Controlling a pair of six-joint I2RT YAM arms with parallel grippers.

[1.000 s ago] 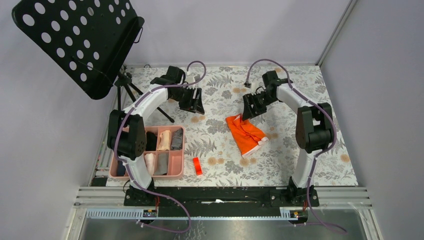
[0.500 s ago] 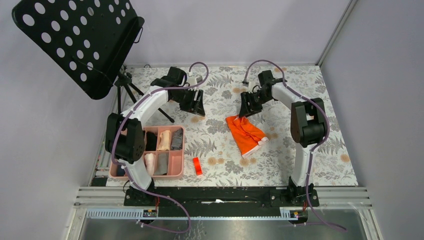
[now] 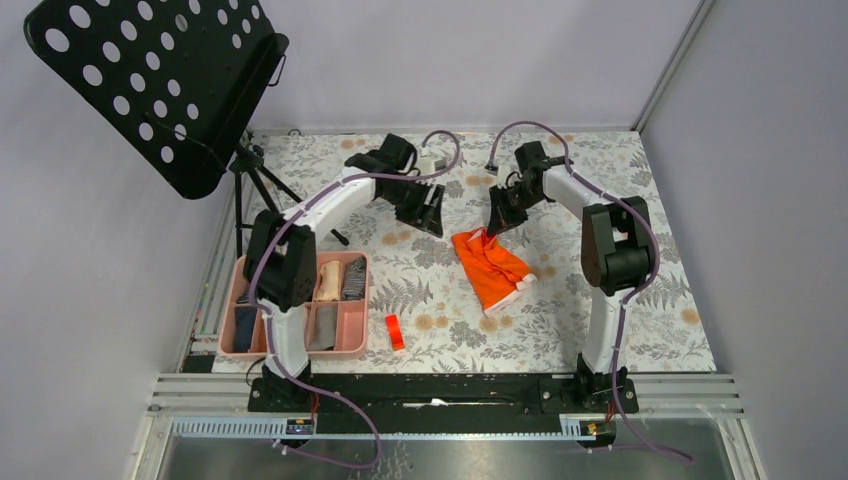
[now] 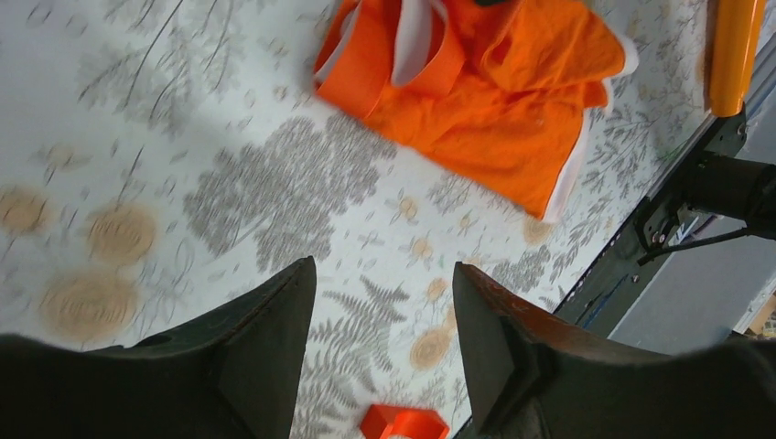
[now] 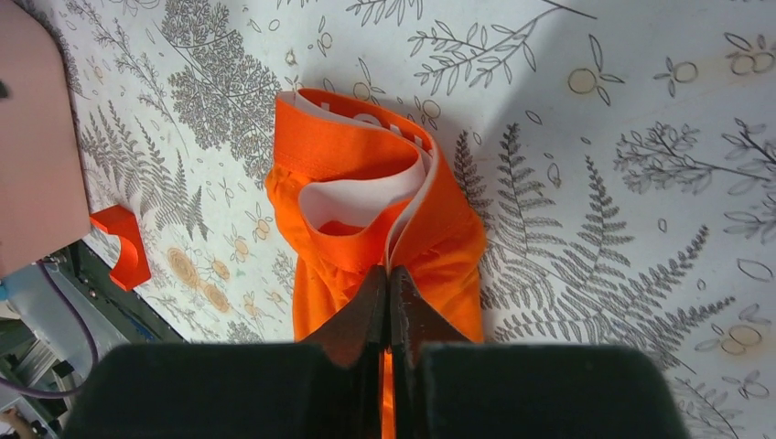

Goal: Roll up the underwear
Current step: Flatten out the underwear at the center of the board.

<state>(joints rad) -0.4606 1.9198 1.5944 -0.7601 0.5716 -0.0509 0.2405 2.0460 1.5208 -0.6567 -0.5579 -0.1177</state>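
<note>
My left gripper is to take hold of the underwear's waistband (image 3: 459, 239) (image 4: 346, 84) next, apart from my right gripper's fold. Then I will stretch the underwear and lay it flat for rolling.
The bright orange underwear (image 3: 490, 268) lies bunched and folded on the floral cloth at mid-table, white-lined waistband toward the back. My right gripper (image 3: 497, 223) is at that back edge. In the right wrist view its jaws (image 5: 389, 273) are pressed together on a fold of the orange underwear (image 5: 366, 183) at the waistband. To the left of the garment, my left gripper (image 3: 432, 208) hovers open. In its own view the fingers (image 4: 384, 270) stand apart with tablecloth and the small red block between them, and the orange underwear (image 4: 476, 101) lies ahead.
A pink tray (image 3: 366, 300) at the front left holds several rolled garments, among them a beige one (image 3: 328, 278) and a grey striped one (image 3: 353, 277). A small red block (image 3: 395, 332) lies beside it. A black perforated music stand (image 3: 150, 80) on a tripod stands at the back left.
My right gripper moved to the waistband's edge and shut on it. My left arm swung right, toward the garment, with its jaws still open.
</note>
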